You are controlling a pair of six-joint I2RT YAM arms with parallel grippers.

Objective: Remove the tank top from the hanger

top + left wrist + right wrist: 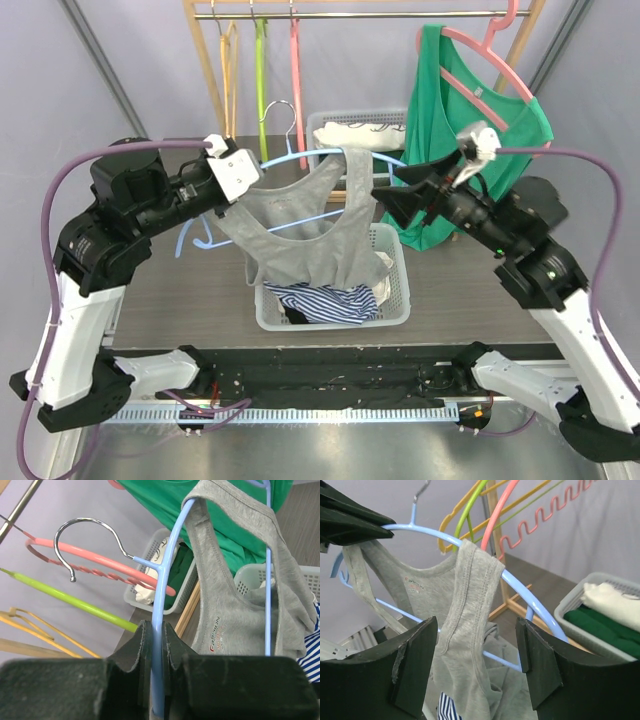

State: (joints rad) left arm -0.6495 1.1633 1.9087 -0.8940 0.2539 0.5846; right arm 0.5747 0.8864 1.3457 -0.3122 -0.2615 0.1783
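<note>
Next, my right gripper grabs the tank top's strap [358, 187] [473, 586] nearest the hanger's loose end, cloth only. Then it pulls the strap off there.
A grey tank top [300, 235] hangs by both straps on a light blue hanger [388, 160] held in the air over a white basket. My left gripper [245, 185] is shut on the hanger's left arm; in the left wrist view the blue bar [162, 590] runs up between the pinched fingers [145, 645], with the tank top [235, 605] to the right. My right gripper [385, 200] is open at the hanger's right end. In the right wrist view its jaws [475, 630] stand wide on either side of the right strap [465, 610], which lies over the hanger [530, 597] without touching them.
The white basket [398, 300] below holds a blue-striped cloth. A green garment [480, 120] hangs on a pink hanger from the wooden rack [350, 14] behind, beside several bare hangers. A second basket [335, 118] with folded clothes sits at the back.
</note>
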